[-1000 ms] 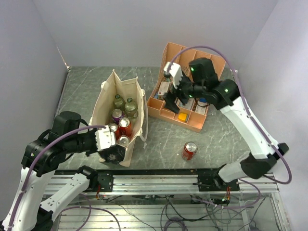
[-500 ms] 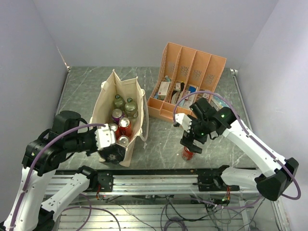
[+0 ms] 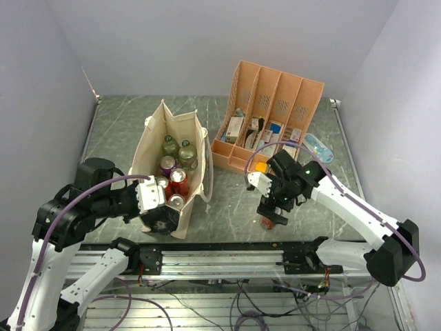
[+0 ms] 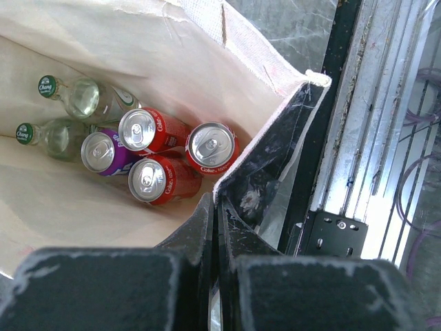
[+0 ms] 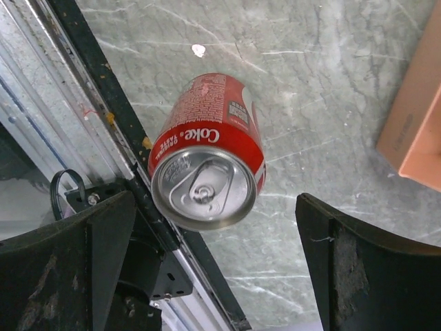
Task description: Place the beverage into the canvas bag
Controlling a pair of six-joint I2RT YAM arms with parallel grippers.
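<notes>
My right gripper needs to lower about 3 cm and move about 1 cm to the left until it reaches the red sides of the can before it closes, because its fingers reach only the can's lid in the right wrist view.
The cream canvas bag (image 3: 153, 148) stands open at the left of the table, holding several cans and green bottles. My left gripper (image 3: 165, 218) is shut on the rim of its dark near end panel; in the left wrist view the closed gripper (image 4: 218, 207) pinches that black panel (image 4: 265, 179), with the cans (image 4: 165, 155) below. A red Coke can (image 5: 207, 155) stands upright by the table's front edge, mostly hidden under my right gripper (image 3: 273, 207) in the top view. In the right wrist view the right gripper (image 5: 215, 201) is open directly above the can, a finger on either side, not touching it.
The orange-pink divided organizer (image 3: 272, 121) with small items lies behind the right arm. A pale blue bottle (image 3: 318, 147) lies to its right. The black front rail (image 5: 103, 103) runs right beside the can.
My right arm swung from over the organizer down to the front edge and now hovers open over the Coke can, a little lower than half a second ago. The left arm has not moved.
</notes>
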